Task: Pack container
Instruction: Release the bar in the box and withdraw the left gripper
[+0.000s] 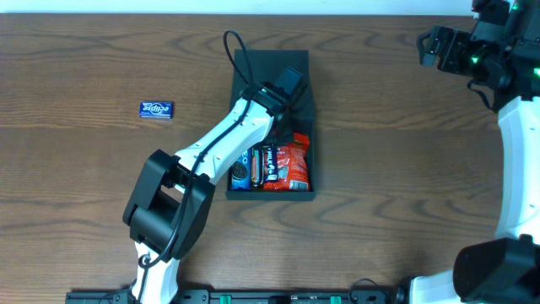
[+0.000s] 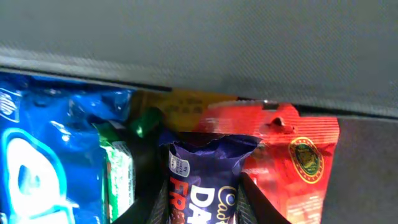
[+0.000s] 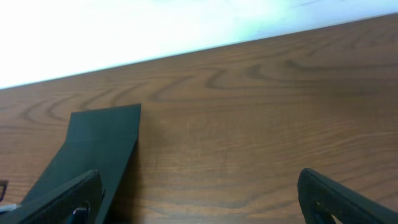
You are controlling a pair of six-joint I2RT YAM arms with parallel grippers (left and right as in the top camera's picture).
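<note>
The purple bar would end up in the box, between the blue pack and the red packet, so my left gripper should open now.
The dark container (image 1: 313,127) lies open at the table's middle, its flap lid folded back toward the far side. Inside are a blue biscuit pack (image 1: 240,169), a purple chocolate bar (image 1: 269,165) and a red packet (image 1: 294,165). My left gripper (image 1: 278,118) reaches down into the box. In the left wrist view its fingers (image 2: 202,190) are shut on the purple bar (image 2: 205,168), with the blue pack (image 2: 50,155) to its left, the red packet (image 2: 292,162) to its right and the box wall (image 2: 199,43) behind. My right gripper (image 1: 434,46) is open and empty at the far right, its fingers (image 3: 199,199) wide apart above the table.
A small blue gum pack (image 1: 156,110) lies on the wooden table left of the box. A green packet (image 2: 118,168) and a yellow one (image 2: 180,102) sit among the snacks. The box lid's corner (image 3: 99,143) shows in the right wrist view.
</note>
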